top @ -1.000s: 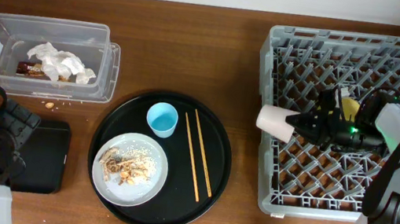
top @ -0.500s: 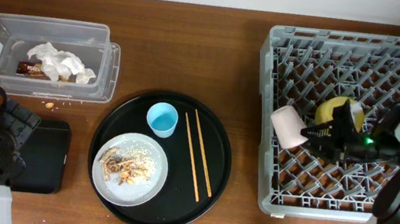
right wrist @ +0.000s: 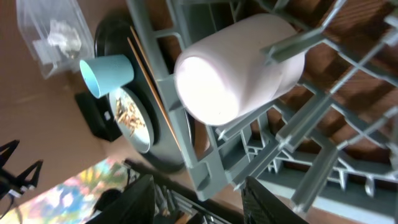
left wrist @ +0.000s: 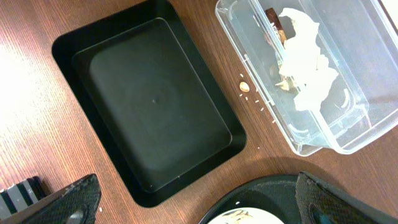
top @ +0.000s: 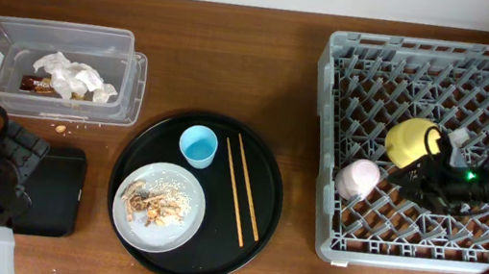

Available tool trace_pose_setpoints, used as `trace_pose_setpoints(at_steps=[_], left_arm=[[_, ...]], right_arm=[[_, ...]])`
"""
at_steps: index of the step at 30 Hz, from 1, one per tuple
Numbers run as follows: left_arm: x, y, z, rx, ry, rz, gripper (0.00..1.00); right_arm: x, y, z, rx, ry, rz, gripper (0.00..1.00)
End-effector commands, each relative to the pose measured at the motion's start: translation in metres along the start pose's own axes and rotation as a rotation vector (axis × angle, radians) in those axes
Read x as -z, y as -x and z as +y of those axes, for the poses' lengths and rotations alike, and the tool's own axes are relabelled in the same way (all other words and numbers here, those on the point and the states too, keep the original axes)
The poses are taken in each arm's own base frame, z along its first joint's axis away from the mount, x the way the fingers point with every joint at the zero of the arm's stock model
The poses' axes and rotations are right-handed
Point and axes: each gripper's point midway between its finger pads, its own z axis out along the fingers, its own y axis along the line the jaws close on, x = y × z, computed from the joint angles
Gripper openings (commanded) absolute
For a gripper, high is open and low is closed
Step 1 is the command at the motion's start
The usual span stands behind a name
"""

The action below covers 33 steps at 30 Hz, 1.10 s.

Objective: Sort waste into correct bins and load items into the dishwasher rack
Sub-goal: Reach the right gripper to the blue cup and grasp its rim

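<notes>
I need to grab the light-blue cup by its open rim [top: 198, 145] [right wrist: 91, 78] with my right gripper next. That leaves its body and base free, so I can load it among the rack's wires.
The small pink cup [top: 357, 178] stands upside down among the pegs at the left of the grey dishwasher rack [top: 337, 102]. It fills the top of the right wrist view [right wrist: 236, 68]. My right gripper [top: 403, 178] is open and empty just right of it [right wrist: 199, 208]. The yellow bowl [top: 409, 142] sits in the rack behind. The light-blue cup [top: 198, 145], chopsticks [top: 241, 190] and grey plate [top: 182, 196] with food scraps [top: 152, 203] rest on the round black tray [top: 260, 227]. My left gripper [top: 21, 172] is open [left wrist: 202, 208] above the shallow black tray [left wrist: 155, 106].
The clear tub [top: 131, 81] at the back left holds crumpled tissue [top: 74, 77] and the snack wrapper [top: 36, 83]. A few crumbs [top: 59, 128] lie on the table between the tub and the black tray [top: 61, 192]. The rack has upright pegs throughout.
My right gripper carried the pink cup right and down into the rack, let go of it and drew back to the right. The yellow bowl is now uncovered. The left arm has not moved.
</notes>
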Motion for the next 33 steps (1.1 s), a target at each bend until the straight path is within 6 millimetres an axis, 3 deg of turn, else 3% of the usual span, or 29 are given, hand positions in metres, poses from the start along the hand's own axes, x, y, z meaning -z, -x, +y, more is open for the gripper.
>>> trace_pose_setpoints(at_steps=[1,4,7,9,13,19,21,23,26,28,33], left_arm=[[0.001,0.001,0.001,0.008,0.001,-0.006,0.99],[0.001,0.001,0.001,0.008,0.001,-0.006,0.99],[0.001,0.001,0.001,0.008,0.001,-0.006,0.99],[0.001,0.001,0.001,0.008,0.000,-0.006,0.99],[0.001,0.001,0.001,0.008,0.001,-0.006,0.99],[0.001,0.001,0.001,0.008,0.001,-0.006,0.99],[0.001,0.001,0.001,0.008,0.001,-0.006,0.99],[0.001,0.001,0.001,0.008,0.000,-0.006,0.99],[0.001,0.001,0.001,0.008,0.000,-0.006,0.99],[0.001,0.001,0.001,0.008,0.000,-0.006,0.99],[0.001,0.001,0.001,0.008,0.001,-0.006,0.99]], right_arm=[[0.026,-0.016,0.034,0.122,-0.076,-0.120,0.46],[0.019,-0.042,0.072,0.335,-0.138,-0.125,0.46],[-0.003,-0.055,0.105,0.423,-0.200,-0.127,0.45],[-0.029,-0.059,0.131,0.505,-0.273,-0.135,0.41],[-0.085,-0.073,0.198,0.675,-0.277,-0.116,0.46],[-0.162,-0.075,0.265,0.822,-0.367,-0.049,0.49],[-0.192,-0.071,0.272,0.843,-0.402,-0.024,0.49],[-0.225,-0.071,0.273,0.857,-0.419,0.012,0.56],[-0.263,-0.066,0.261,0.861,-0.458,0.044,0.52],[-0.277,-0.065,0.260,0.870,-0.460,0.043,0.48],[-0.292,-0.065,0.280,0.953,-0.472,-0.075,0.43]])
